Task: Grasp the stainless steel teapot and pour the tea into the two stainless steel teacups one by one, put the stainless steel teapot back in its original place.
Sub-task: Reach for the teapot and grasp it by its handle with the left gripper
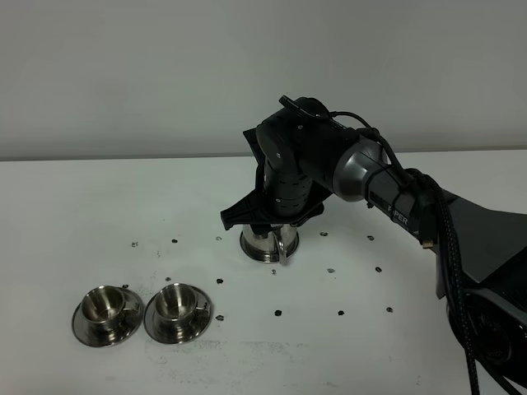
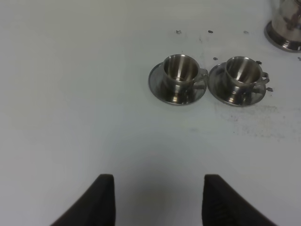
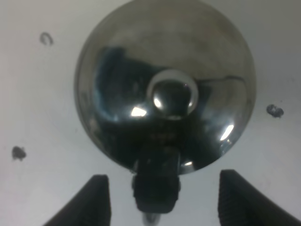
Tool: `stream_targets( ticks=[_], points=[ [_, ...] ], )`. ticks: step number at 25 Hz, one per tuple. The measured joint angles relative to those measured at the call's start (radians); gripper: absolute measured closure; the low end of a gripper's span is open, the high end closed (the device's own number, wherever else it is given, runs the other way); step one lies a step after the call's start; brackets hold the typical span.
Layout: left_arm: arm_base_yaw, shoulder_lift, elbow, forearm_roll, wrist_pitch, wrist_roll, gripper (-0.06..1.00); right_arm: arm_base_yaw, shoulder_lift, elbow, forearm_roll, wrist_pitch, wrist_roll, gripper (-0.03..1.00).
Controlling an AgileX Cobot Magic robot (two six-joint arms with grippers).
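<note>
The fingers of my right gripper are still above the loop handle, so it is too early to close. My right gripper moves lower first, then closes on it.
The stainless steel teapot (image 1: 265, 244) stands upright on the white table, mostly hidden under my right gripper (image 1: 272, 220); only its flared base and loop handle show. In the right wrist view I look straight down on the teapot (image 3: 164, 61), its lid knob and its handle. My right gripper (image 3: 169, 200) is open, one finger on each side of the handle, not touching it. The two stainless steel teacups (image 1: 103, 306) (image 1: 177, 303) sit on saucers at the front left and also show in the left wrist view (image 2: 180, 69) (image 2: 242, 71). No tea shows in them. My left gripper (image 2: 157, 202) is open and empty, well short of the cups.
Several small dark specks (image 1: 277, 313) are scattered over the table (image 1: 66, 214) around the teapot and cups. The right arm (image 1: 412, 202) reaches in from the right edge. The teapot's base (image 2: 284, 33) shows at the corner of the left wrist view.
</note>
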Motion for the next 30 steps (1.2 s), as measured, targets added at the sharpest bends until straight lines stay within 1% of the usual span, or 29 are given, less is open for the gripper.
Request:
stream_targets(
  ticks=[15,23,26,28,30],
  points=[
    [0.000,0.000,0.000,0.000,0.000,0.000,0.46,-0.011,0.037,-0.003,-0.036,-0.027,0.013,0.45],
    [0.000,0.000,0.000,0.000,0.000,0.000,0.46,-0.018,0.065,-0.009,-0.038,-0.031,-0.033,0.46],
    [0.000,0.000,0.000,0.000,0.000,0.000,0.46,-0.018,0.066,-0.010,-0.039,-0.037,-0.040,0.54],
    [0.000,0.000,0.000,0.000,0.000,0.000,0.46,-0.019,0.066,-0.010,-0.039,-0.040,-0.056,0.63],
    [0.000,0.000,0.000,0.000,0.000,0.000,0.46,-0.020,0.066,-0.010,-0.042,-0.045,-0.079,0.76]
  ],
)
